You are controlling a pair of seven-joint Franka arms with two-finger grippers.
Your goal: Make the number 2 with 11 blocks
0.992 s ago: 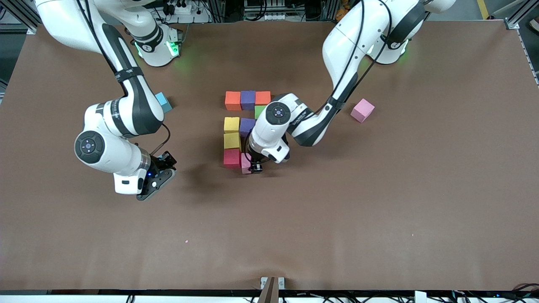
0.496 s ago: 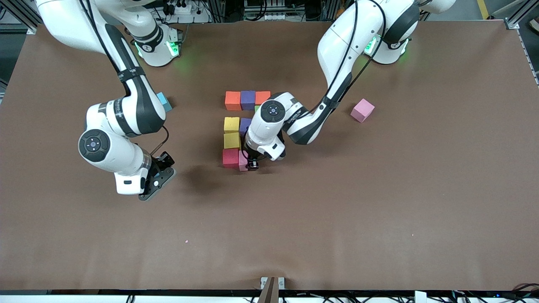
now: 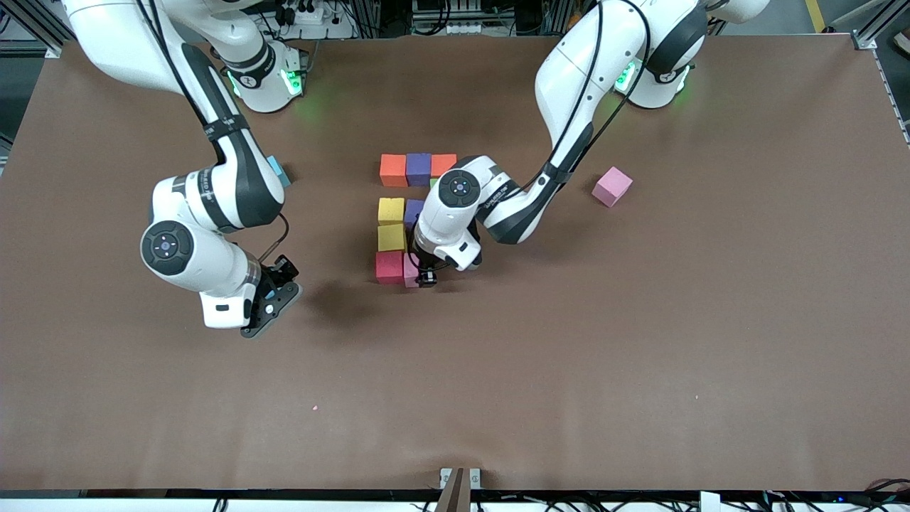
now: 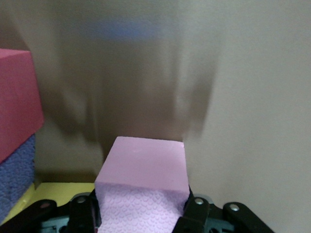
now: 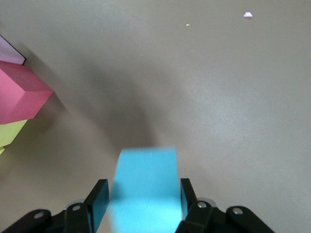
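My left gripper holds the light pink block with the light pink block's base (image 3: 411, 278) on the tabletop beside the red block. The block would stay standing in place, so my left gripper should open now.
My left gripper (image 3: 424, 277) is shut on a light pink block (image 3: 410, 271), which sits against the red block (image 3: 389, 267) at the near end of the figure. In the left wrist view the pink block (image 4: 146, 170) fills the space between the fingers (image 4: 197, 211), with the red block (image 4: 14, 102) alongside. Two yellow blocks (image 3: 392, 224), a purple one (image 3: 414, 211), a green one (image 3: 434, 183), a second red one and an orange-purple-orange row (image 3: 419, 168) make up the rest. My right gripper (image 3: 274, 299) hovers toward the right arm's end. A sky-blue block (image 5: 146, 189) is between its fingers (image 5: 97, 201), with a thin gap on each side.
A loose pink block (image 3: 612, 186) lies toward the left arm's end of the table. Another sky-blue block (image 3: 277, 171) peeks out from under the right arm's forearm. Bare brown table surrounds the figure.
My left gripper has carried the pink block a little toward the red block, and it now lies against it. The right arm has shifted slightly toward the figure.
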